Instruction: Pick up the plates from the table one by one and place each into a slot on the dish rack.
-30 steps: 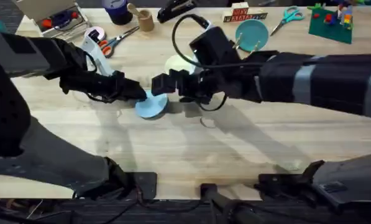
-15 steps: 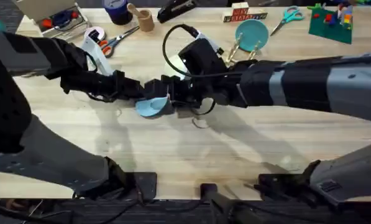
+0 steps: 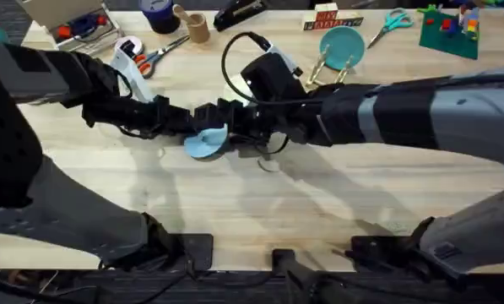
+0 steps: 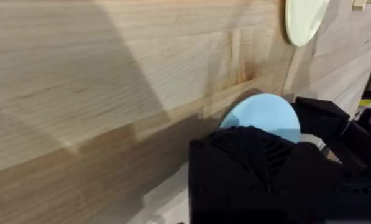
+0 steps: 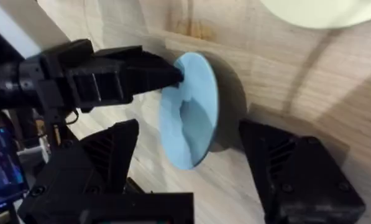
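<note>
The robot's right hand will next grab the light blue plate by its rim (image 3: 203, 157). The plate can then stand in a slot on the dish rack (image 3: 326, 66).
The light blue plate (image 3: 205, 143) stands tilted on its edge on the table (image 3: 235, 203). My left gripper (image 3: 190, 125) is shut on the plate's rim; in the right wrist view its fingers (image 5: 141, 71) meet the plate (image 5: 191, 118) at the upper edge. My right gripper (image 3: 216, 116) reaches across from the right and is open, one finger (image 5: 110, 152) on each side of the plate. In the left wrist view the plate (image 4: 266, 115) shows just past my left gripper (image 4: 260, 134). The cream plate (image 3: 234, 84) lies flat behind, partly under the right arm. The dish rack (image 3: 326, 66) stands at the back.
A darker teal plate (image 3: 343, 45) stands upright in the rack. Along the table's far edge lie orange scissors (image 3: 154, 56), a wooden cup (image 3: 197, 27), teal scissors (image 3: 390, 23) and a green block board (image 3: 448, 32). The near half of the table is bare wood.
The right gripper has moved left over the blue plate. The plate has stayed tilted on edge, with the left gripper still at its rim.
</note>
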`<state>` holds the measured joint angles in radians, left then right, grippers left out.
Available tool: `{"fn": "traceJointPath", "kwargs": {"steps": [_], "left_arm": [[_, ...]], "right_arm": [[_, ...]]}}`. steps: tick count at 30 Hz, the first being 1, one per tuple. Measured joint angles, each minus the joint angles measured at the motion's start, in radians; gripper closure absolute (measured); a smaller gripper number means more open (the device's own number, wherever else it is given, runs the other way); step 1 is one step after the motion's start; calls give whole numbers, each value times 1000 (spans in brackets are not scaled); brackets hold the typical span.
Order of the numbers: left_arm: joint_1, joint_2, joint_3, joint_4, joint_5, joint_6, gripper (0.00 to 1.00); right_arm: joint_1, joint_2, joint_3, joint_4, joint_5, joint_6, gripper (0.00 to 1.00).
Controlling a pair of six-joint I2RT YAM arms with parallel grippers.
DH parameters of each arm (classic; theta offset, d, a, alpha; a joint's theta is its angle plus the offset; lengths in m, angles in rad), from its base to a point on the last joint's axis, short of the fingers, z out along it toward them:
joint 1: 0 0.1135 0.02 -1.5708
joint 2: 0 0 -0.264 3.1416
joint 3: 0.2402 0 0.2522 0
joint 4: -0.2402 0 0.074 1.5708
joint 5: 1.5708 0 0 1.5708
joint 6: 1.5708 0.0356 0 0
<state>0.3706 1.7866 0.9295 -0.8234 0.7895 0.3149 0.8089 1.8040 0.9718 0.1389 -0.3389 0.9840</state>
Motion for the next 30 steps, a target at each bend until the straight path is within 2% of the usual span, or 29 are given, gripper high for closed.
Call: {"fn": "traceJointPath", "kwargs": {"steps": [3,6,9,12,14,23,27,30], "left_arm": [[0,0,0,0,0,0,960],[0,0,0,0,0,0,960],[0,0,0,0,0,0,960],[2,0,1,-2,2,0,960],[6,0,5,-2,5,0,959],[6,0,9,-11,3,0,959],[2,1,33,-47,-16,4,959],[-7,12,71,-111,-39,17,959]], "right_arm": [[4,13,0,29,1,17,85],[15,35,0,56,3,27,264],[24,53,0,59,8,39,530],[33,62,0,58,-7,59,923],[32,53,4,68,-9,65,962],[31,53,5,65,-10,72,972],[29,51,5,62,-9,57,970],[23,21,6,1,-2,27,970]]}}
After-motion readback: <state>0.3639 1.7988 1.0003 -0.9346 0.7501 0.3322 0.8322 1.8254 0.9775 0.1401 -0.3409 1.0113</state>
